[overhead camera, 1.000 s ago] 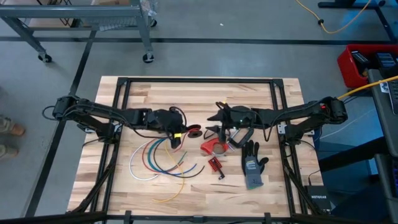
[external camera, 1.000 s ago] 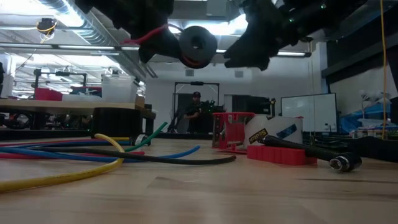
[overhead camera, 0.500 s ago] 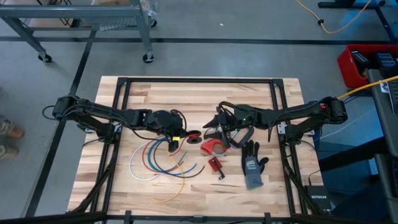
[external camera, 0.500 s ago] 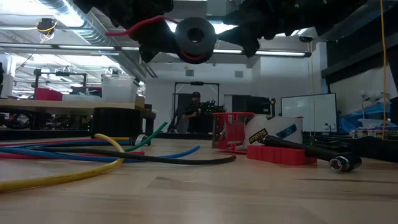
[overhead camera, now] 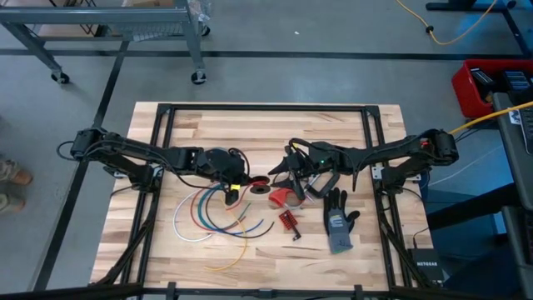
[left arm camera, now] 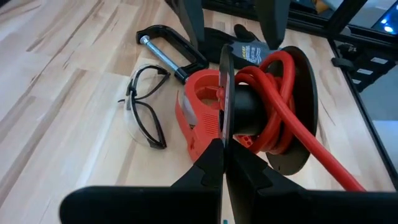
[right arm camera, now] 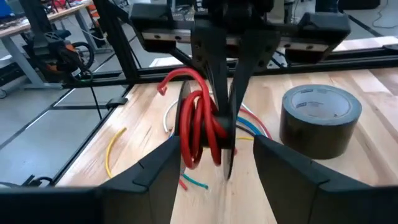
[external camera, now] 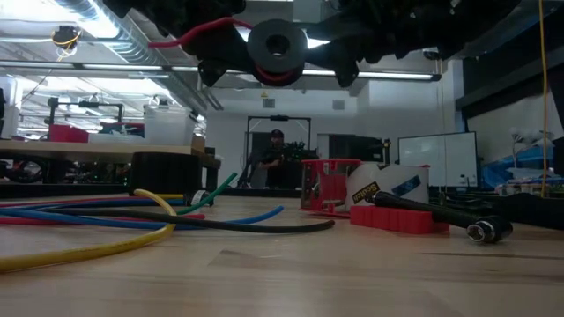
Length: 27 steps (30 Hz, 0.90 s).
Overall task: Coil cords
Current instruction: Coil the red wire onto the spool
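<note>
Next, my right gripper grabs the black spool by its rim (right arm camera: 229,169), which leaves the red cord (right arm camera: 198,127) free to coil around the spool's core.
A black spool (external camera: 278,47) wound with the red cord (left arm camera: 281,102) hangs above the table's middle, with my left gripper (left arm camera: 224,149) shut on it. My right gripper (right arm camera: 217,144) is open and faces the spool (right arm camera: 202,127) from the table's right. Its fingers stand on either side of the spool, and no touch shows. In the high view the two grippers meet at the spool (overhead camera: 260,181). White (overhead camera: 179,218), blue (overhead camera: 206,219), green (overhead camera: 252,225) and yellow (overhead camera: 233,255) cords lie loose on the wood, near left. My left gripper pinches the rim of one spool flange (left arm camera: 223,115) between its two fingers. The fingers come from the table's left, slanting down. The spool is lifted clear, its axis about level. The red cord's loose end (external camera: 189,35) trails back past the gripper.
Under and right of the spool lie a red tape dispenser (left arm camera: 202,118), safety glasses (left arm camera: 146,121), a black C-clamp (left arm camera: 166,50) and a grey glove (overhead camera: 337,221). A grey tape roll (right arm camera: 321,118) stands near the left gripper. A small red block (overhead camera: 288,221) lies near the cords.
My right gripper has turned at the wrist and swung in toward the spool from the table's right, its fingers staying open. My left gripper has tipped a little, so the spool now sits slightly higher in the low view and faces that camera more squarely.
</note>
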Each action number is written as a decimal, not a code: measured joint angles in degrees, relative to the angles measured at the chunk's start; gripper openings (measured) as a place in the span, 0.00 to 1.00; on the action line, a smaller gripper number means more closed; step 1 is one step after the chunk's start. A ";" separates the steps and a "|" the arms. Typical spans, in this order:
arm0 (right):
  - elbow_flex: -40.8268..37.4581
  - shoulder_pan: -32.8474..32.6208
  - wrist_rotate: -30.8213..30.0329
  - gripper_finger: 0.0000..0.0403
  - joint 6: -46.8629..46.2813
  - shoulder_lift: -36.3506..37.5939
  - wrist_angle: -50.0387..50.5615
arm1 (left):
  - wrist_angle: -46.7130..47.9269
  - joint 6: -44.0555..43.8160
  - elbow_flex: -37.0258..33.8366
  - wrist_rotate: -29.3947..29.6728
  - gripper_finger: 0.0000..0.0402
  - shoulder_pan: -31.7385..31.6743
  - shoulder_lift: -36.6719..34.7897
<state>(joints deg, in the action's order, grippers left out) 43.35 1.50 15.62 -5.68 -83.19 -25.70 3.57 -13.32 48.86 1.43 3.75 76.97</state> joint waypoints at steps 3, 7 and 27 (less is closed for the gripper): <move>0.00 0.02 0.02 0.51 -0.08 -0.07 0.05 | -0.02 0.26 0.00 0.00 0.00 0.40 0.00; 0.00 0.02 0.00 0.47 -0.31 -0.29 -0.12 | -0.11 0.28 0.00 -0.04 0.00 1.17 0.00; 0.00 0.01 0.84 0.32 -2.44 -0.29 -1.72 | -4.60 2.25 0.00 -0.39 0.00 1.90 0.00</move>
<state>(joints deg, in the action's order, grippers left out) 43.35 1.51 16.45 -8.12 -83.48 -27.42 -1.03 -11.07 48.86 1.04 5.65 76.97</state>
